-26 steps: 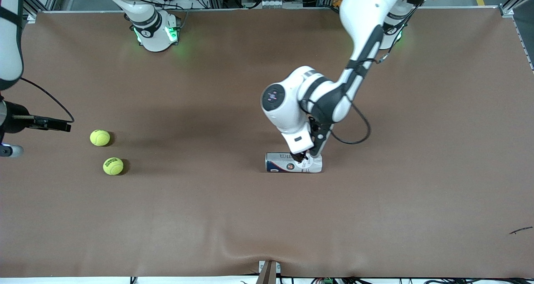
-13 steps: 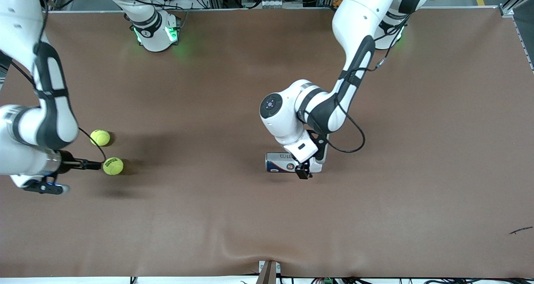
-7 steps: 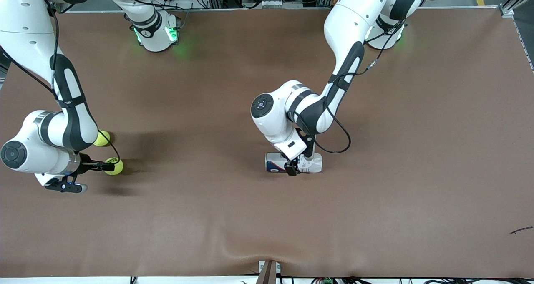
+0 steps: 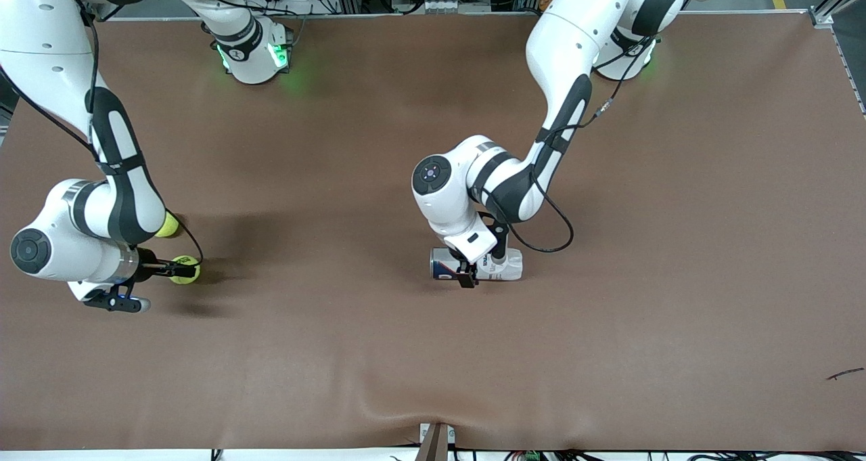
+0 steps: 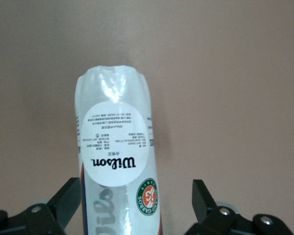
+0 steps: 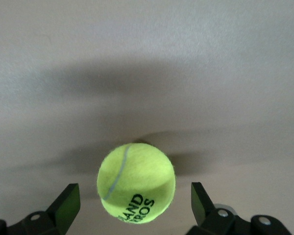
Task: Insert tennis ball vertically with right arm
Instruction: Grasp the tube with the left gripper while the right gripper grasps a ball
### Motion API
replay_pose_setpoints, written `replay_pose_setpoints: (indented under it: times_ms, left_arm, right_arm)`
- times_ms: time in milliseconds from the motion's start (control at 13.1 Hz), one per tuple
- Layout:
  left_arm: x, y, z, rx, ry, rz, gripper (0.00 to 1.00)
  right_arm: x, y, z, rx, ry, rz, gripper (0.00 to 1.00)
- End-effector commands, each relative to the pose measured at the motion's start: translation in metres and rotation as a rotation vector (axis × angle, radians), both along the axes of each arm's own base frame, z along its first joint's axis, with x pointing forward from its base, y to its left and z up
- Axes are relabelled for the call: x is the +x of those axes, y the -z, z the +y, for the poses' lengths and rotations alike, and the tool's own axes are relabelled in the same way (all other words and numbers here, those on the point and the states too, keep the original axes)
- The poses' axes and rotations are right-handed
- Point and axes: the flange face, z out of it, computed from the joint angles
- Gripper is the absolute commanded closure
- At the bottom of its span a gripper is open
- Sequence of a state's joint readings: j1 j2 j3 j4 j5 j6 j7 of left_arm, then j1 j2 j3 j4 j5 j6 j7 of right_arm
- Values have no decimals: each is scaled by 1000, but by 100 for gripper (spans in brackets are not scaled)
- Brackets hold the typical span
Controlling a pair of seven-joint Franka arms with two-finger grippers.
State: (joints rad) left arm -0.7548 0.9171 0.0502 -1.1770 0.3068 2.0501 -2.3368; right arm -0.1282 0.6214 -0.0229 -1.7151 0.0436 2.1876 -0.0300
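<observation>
I should next use my right gripper to grab the ball by its fuzzy sides beside the printed lettering (image 6: 136,183). Then I can insert it vertically.
A yellow-green tennis ball (image 4: 184,278) (image 6: 136,183) lies on the brown table near the right arm's end. My right gripper (image 4: 177,269) (image 6: 134,196) is low at this ball and open, a finger (image 6: 67,204) on each side with gaps showing. A clear tennis-ball can (image 4: 507,265) (image 5: 115,156) with a white label lies on its side mid-table. Open as well, my left gripper (image 4: 467,276) (image 5: 135,196) straddles the can without pressing it.
A second tennis ball (image 4: 168,226) lies a little farther from the front camera, partly hidden by the right arm's wrist. A small dark mark (image 4: 844,374) sits far out on the left arm's side. The brown cloth bulges slightly at the front edge (image 4: 433,413).
The right arm swung in over the table and brought its open gripper down around the nearer ball. The left gripper slid along the lying can toward the right arm's end.
</observation>
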Motion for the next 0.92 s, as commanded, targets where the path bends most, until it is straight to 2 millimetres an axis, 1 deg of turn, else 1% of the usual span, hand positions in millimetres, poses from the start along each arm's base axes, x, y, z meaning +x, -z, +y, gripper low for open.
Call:
replay_pose_setpoints:
  times_ms: [0,76,306,382,688,840]
  left_arm:
    - [2,16,0,-18,-36,2,0]
    - [2,26,0,-11,-33,6,0]
    - [3,27,-1,-19,-25,-2,0]
    - [-1,36,-1,-6,-19,7,0]
    - [-1,44,1,11,-12,9,0]
    - [-5,48,1,56,15,3,0]
  right_arm:
    - [-5,12,3,11,10,-3,0]
    - [-5,15,-1,11,7,-5,0]
    - [-5,15,1,11,2,-7,0]
    - [-5,16,0,11,4,-7,0]
    - [-5,16,0,11,3,-8,0]
    - [-5,19,-1,11,4,-5,0]
